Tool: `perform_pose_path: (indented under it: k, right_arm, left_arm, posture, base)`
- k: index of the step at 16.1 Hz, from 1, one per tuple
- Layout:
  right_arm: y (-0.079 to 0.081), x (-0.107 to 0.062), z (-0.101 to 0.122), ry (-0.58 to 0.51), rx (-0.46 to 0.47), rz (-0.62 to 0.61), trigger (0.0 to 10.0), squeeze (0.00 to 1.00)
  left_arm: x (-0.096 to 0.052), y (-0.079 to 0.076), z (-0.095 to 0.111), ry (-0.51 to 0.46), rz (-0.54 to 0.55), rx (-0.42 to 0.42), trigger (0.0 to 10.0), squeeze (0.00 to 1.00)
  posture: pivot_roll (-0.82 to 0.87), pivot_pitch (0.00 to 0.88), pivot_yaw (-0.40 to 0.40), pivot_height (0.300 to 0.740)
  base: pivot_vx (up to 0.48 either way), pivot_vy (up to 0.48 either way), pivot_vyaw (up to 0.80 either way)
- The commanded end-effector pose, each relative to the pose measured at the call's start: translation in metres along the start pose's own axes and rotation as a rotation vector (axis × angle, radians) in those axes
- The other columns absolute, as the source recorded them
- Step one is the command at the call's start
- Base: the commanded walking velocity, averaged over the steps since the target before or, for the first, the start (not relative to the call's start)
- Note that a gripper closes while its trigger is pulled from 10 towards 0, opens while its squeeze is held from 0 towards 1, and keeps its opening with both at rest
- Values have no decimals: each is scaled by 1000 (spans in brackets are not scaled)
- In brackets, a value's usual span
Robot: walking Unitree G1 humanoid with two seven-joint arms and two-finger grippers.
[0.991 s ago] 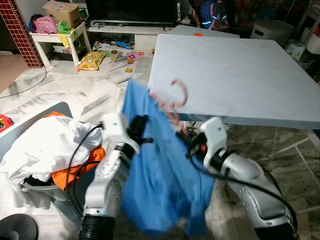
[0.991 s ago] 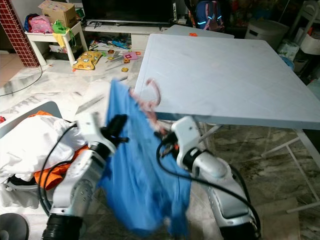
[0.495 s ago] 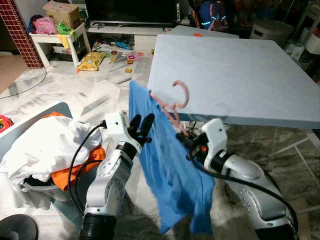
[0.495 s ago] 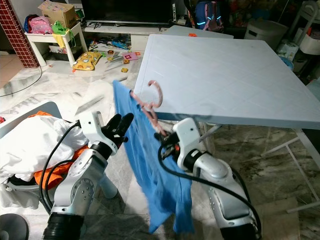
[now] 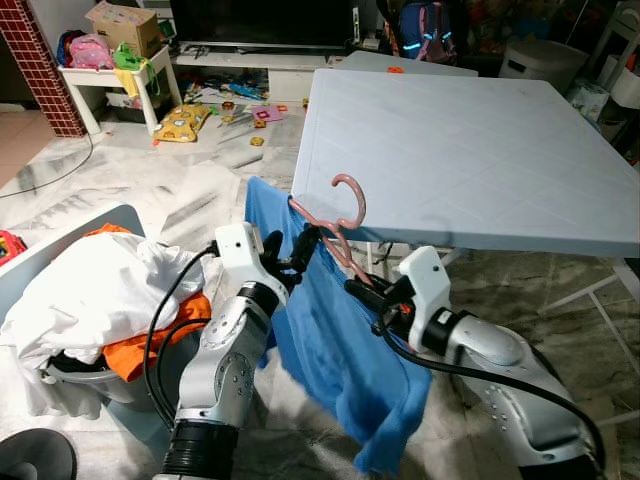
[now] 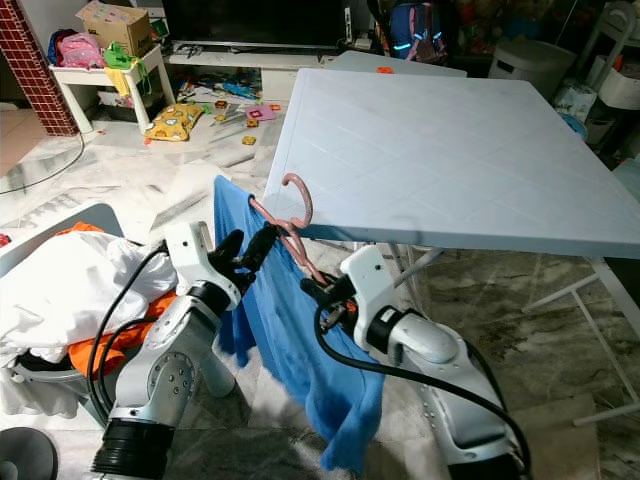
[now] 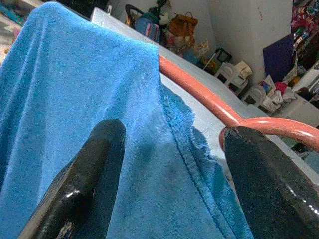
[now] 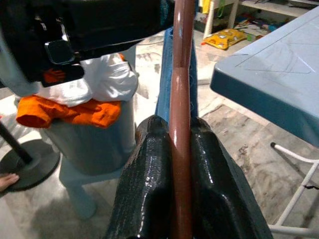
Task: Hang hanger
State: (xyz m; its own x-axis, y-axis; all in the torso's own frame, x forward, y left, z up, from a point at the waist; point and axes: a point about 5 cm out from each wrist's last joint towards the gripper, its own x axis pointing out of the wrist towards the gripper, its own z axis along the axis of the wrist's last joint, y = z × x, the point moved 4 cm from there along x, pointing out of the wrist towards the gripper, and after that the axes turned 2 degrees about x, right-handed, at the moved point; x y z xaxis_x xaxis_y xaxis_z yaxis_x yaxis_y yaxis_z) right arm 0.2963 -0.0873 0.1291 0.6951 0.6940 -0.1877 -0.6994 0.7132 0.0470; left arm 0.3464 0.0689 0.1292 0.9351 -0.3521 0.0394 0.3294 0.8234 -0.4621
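The blue shirt hangs loose below the hanger, so the left gripper will next grab the shirt by its stitched top edge, which stands out along the shirt's shoulder.
A pink hanger carries a blue shirt that hangs down between my arms, in front of the table's near edge. Its hook points up, just in front of that edge. My right gripper is shut on the hanger's right arm; the right wrist view shows the pink rod pinched between the fingers. At the hanger's left shoulder, my left gripper is open. In the left wrist view its fingers stand apart with blue shirt cloth between them and the hanger beside one finger.
A light blue table fills the right and middle. A basket with white and orange clothes stands at the left. A black round base lies at the bottom left. Toys litter the floor beyond, near a small white table.
The shirt has stopped swinging and hangs straighter. My left gripper let go of the cloth, opened, and moved up to the hanger's left shoulder. The hanger has shifted slightly left.
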Motion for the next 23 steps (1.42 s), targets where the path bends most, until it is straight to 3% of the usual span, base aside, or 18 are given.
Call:
perform_pose_path:
  k: [1, 5, 6, 7, 8, 9, 13, 15, 17, 23]
  right_arm:
    - [19, -2, 20, -71, -25, 119, 10000, 0]
    - [35, -10, 22, -56, -20, 235, 10000, 0]
    - [31, -9, 23, -59, -33, 206, 10000, 0]
    - [20, -7, 25, -79, -44, 135, 10000, 0]
    - [12, -4, 28, -95, -52, 75, 10000, 0]
    - [-2, -1, 34, -123, -53, -12, 10000, 0]
    - [-19, 4, 47, -176, -46, -121, 10000, 0]
    - [-18, 5, 47, -178, -44, -120, 10000, 0]
    - [-4, 6, 42, -167, -29, -54, 10000, 0]
    - [-2, 4, 25, -116, -29, -48, 10000, 0]
  left_arm:
    - [2, 0, -5, 15, 29, -20, 10000, 1000]
    - [5, 9, -6, 21, 71, -19, 10000, 1000]
    - [6, 6, -7, 32, 49, -15, 10000, 1000]
    - [5, -2, -11, 53, 3, 3, 10000, 549]
    - [3, -8, -14, 70, -29, 21, 10000, 0]
    - [-2, -12, -21, 96, -61, 66, 10000, 0]
    - [-4, -13, -25, 109, -75, 101, 10000, 0]
    - [-2, -15, -23, 105, -77, 99, 10000, 0]
    - [3, -18, -15, 74, -79, 81, 10000, 0]
    - [4, -22, -12, 70, -91, 62, 10000, 0]
  posture:
    - [-142, 0, -31, 740]
    - [-148, 0, -31, 740]
    - [-148, 0, -31, 740]
    - [-146, 0, -32, 740]
    - [-146, 0, -32, 740]
    - [-143, 0, -33, 740]
    - [-139, 0, -39, 740]
    - [-139, 0, -39, 740]
    - [-147, 0, -37, 740]
    - [-146, 0, -35, 740]
  base:
    - [0, 0, 0]
    - [0, 0, 0]
    - [0, 0, 0]
    - [0, 0, 0]
    - [0, 0, 0]
    - [0, 0, 0]
    - [0, 0, 0]
    - [0, 0, 0]
    - [0, 0, 0]
    - [0, 0, 0]
